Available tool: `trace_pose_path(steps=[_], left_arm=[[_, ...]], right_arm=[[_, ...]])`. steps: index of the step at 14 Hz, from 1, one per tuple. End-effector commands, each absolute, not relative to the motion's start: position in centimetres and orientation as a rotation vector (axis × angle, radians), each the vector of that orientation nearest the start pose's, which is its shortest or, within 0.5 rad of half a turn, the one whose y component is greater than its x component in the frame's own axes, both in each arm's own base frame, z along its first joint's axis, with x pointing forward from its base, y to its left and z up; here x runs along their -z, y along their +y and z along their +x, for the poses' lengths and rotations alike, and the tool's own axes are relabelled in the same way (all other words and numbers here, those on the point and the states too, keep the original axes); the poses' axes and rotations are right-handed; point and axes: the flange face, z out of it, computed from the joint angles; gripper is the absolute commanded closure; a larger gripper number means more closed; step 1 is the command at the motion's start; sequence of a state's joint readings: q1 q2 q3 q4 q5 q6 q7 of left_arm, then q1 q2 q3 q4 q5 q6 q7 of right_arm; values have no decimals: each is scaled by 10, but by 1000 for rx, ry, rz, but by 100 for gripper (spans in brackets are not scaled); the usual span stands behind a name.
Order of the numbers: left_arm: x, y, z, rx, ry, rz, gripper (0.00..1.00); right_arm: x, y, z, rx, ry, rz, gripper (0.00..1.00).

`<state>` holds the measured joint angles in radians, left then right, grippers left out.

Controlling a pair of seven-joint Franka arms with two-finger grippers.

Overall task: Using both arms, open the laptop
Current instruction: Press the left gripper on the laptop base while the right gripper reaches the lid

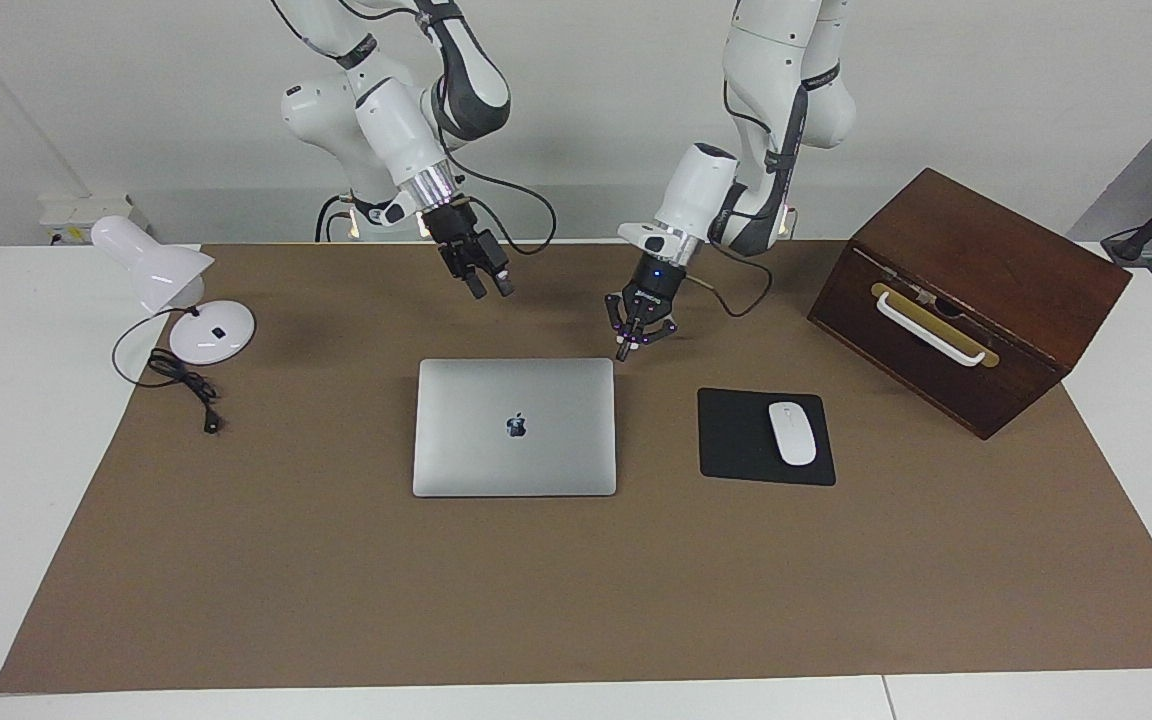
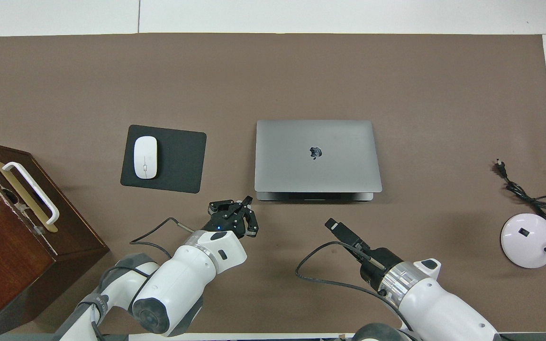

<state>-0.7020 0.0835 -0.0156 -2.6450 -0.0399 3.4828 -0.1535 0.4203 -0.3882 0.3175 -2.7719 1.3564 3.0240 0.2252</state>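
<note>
My right gripper grabs the lid of the closed laptop (image 2: pixel 318 156) by the front edge (image 2: pixel 318 191) opposite the hinge next, to open the laptop.
The silver-grey laptop (image 1: pixel 514 427) (image 2: pixel 318 156) lies in the middle of the brown mat, its lid slightly raised on the robots' side, dark logo up. My left gripper (image 1: pixel 623 353) (image 2: pixel 248 201) is shut, fingertips together and empty. It hangs low just beside the laptop's corner nearest the robots at the left arm's end; contact cannot be told. My right gripper (image 1: pixel 490 288) (image 2: pixel 332 224) is raised over the mat on the robots' side of the laptop. Its two fingers stand wide apart with nothing between them.
A black mouse pad (image 1: pixel 731 440) with a white mouse (image 1: pixel 792 432) lies beside the laptop toward the left arm's end. A dark wooden box (image 1: pixel 966 300) with a white handle stands past it. A white desk lamp (image 1: pixel 186 290) and its cord (image 1: pixel 186 385) are at the right arm's end.
</note>
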Motion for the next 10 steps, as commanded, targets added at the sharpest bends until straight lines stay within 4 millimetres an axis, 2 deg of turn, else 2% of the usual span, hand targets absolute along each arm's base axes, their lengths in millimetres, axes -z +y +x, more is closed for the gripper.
trace_pose_path(steps=[1, 5, 10], left_arm=[[-289, -330, 374, 1169, 856, -3140, 100], [-286, -339, 383, 1181, 863, -3136, 100], [-269, -345, 391, 1148, 881, -3129, 100]], right_arm=[[-357, 195, 334, 381, 977, -2277, 0], [-351, 201, 351, 376, 997, -2279, 0], [-352, 202, 352, 389, 998, -2280, 0]])
